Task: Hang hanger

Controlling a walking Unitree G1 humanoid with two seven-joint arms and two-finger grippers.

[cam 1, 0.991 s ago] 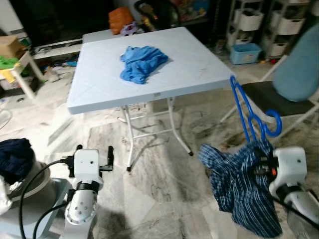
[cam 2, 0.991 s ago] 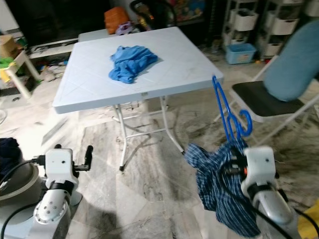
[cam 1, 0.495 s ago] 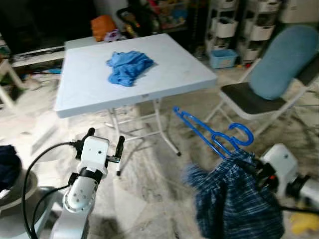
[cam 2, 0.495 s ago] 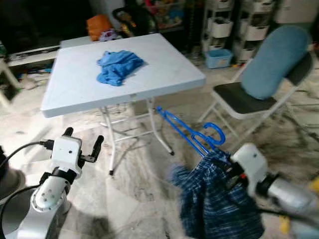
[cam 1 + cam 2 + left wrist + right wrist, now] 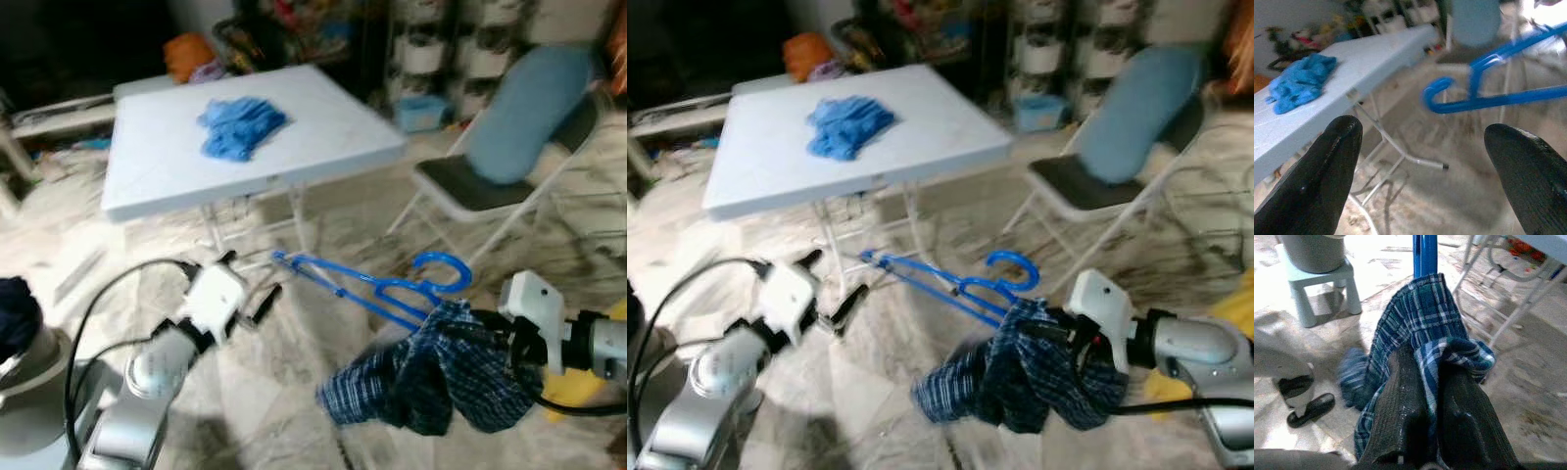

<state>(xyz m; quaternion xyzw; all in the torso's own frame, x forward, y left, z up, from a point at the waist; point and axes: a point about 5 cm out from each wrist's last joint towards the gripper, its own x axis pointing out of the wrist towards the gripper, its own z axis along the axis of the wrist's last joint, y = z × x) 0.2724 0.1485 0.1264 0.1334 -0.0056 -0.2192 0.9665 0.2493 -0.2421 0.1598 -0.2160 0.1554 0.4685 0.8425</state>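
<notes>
The plaid shirt is bunched up around one end of the hanger. So my left gripper will next grab the hanger by its bare other end (image 5: 348, 294) (image 5: 1508, 99).
A blue plastic hanger (image 5: 358, 287) lies almost level in the air, its hook (image 5: 443, 264) toward the chair. A blue plaid shirt (image 5: 431, 377) hangs bunched from it. My right gripper (image 5: 1425, 413) is shut on a fold of the shirt (image 5: 1415, 328) at the hanger's neck, and the hanger's blue bars (image 5: 1424, 252) run on beyond the cloth. My left gripper (image 5: 248, 279) is open just left of the hanger's free end and holds nothing. In the left wrist view the hanger (image 5: 1488, 100) shows above the gap of that gripper (image 5: 1425, 171).
A white folding table (image 5: 323, 117) with a crumpled blue cloth (image 5: 240, 125) stands ahead. A folding chair (image 5: 509, 127) with a teal cushion stands to the right, with shelving behind. A grey tub on a pale stool (image 5: 1317, 284) is at the front left.
The camera has swung, shifting the whole scene. The hanger has tipped from upright to almost level, and the shirt has swung with it. My left gripper has moved toward the hanger's free end.
</notes>
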